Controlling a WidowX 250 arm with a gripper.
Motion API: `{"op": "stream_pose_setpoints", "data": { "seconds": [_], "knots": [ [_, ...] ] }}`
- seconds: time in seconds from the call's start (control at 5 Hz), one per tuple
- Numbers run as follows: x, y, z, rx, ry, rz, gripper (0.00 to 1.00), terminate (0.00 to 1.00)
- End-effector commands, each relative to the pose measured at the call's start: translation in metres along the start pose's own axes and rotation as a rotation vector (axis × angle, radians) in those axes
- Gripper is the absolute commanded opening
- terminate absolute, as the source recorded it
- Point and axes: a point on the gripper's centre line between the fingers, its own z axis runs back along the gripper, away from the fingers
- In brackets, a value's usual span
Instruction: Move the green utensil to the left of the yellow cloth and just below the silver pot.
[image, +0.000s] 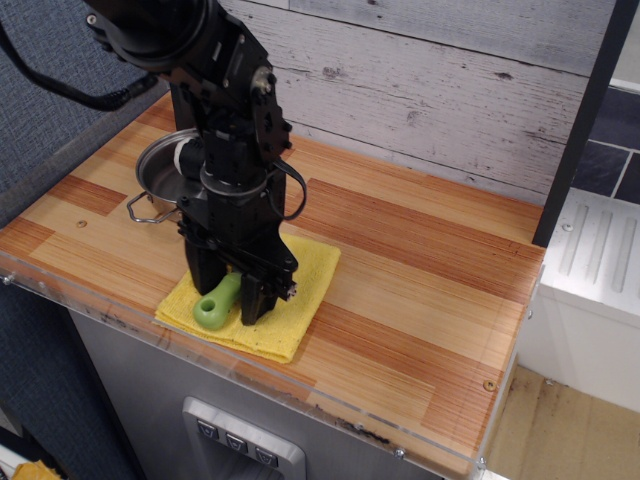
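Observation:
My gripper grabs the utensil by its lime-green handle next, to move it off the yellow cloth to the utensil's spot by the silver pot.
The green utensil lies on the yellow cloth near the counter's front left; only its lime-green handle with the end hole shows, and the grey blade is hidden under the gripper. My black gripper is lowered onto the cloth, open, with one finger on each side of the handle. The jaws have not closed on it. The silver pot sits behind and to the left of the cloth, partly hidden by the arm, with a wire loop handle sticking out toward the front left.
The wooden counter stretches to the right of the cloth. A clear plastic lip runs along its front edge. A plank wall stands behind, and a dark post rises at the right end.

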Motion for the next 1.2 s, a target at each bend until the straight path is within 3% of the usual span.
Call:
{"op": "stream_pose_setpoints", "data": {
  "seconds": [0.0,0.2,0.4,0.6,1.0],
  "knots": [
    [0.003,-0.003,0.033,-0.007,-0.077,0.009,0.0,0.0],
    [0.002,-0.002,0.04,-0.024,-0.091,0.03,0.0,0.0],
    [0.001,0.001,0.038,-0.043,-0.062,0.058,1.0,0.0],
    [0.002,0.001,0.029,-0.078,-0.021,0.08,1.0,0.0],
    [0.005,0.0,0.023,-0.079,0.002,0.084,1.0,0.0]
  ]
}}
